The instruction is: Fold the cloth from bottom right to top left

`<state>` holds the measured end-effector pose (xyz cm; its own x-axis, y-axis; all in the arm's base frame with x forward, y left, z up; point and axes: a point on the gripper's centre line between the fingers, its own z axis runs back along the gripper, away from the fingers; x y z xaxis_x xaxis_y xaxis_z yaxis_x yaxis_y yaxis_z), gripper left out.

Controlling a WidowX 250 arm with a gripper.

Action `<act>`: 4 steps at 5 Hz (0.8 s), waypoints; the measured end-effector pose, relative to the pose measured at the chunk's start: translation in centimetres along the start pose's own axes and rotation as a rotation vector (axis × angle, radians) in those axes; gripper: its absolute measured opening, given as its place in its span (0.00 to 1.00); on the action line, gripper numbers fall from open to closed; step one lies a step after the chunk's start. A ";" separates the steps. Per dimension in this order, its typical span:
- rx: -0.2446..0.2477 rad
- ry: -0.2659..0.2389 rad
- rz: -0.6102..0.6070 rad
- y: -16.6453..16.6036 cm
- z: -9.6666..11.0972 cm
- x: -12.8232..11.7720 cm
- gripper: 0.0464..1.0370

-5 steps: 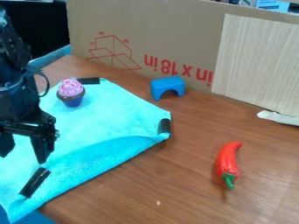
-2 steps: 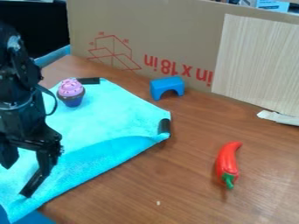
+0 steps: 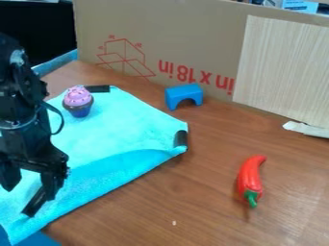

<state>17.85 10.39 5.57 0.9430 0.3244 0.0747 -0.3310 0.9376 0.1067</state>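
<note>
My gripper grabs the cloth by its corner with the black piece next, to fold the cloth diagonally over toward the cupcake.
The gripper (image 3: 29, 187) hangs low over the near left part of the cloth, its two fingers apart with cloth visible between them. Bright turquoise, the cloth (image 3: 119, 132) lies on the left side of the table, with black strips at its corners. One finger overlaps the black strip (image 3: 35, 204) at the cloth's near corner; whether they touch I cannot tell. The cloth's right corner, by another black strip (image 3: 181, 139), is slightly raised and rumpled.
A toy cupcake (image 3: 78, 101) stands on the cloth's far part. Beyond the cloth is a blue arch block (image 3: 183, 95). A red pepper (image 3: 250, 180) lies on the table at right. Cardboard (image 3: 186, 43) walls the back.
The gripper has moved down and slightly right, toward the near black strip, and now covers part of it. Cloth, cupcake, block and pepper have stayed where they were.
</note>
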 end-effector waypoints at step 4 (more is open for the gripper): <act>0.029 0.006 -0.015 0.9 -1.0 0.0 0.96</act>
<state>17.64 11.33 4.66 0.9480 0.3113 0.0666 -0.3177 0.9384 0.1360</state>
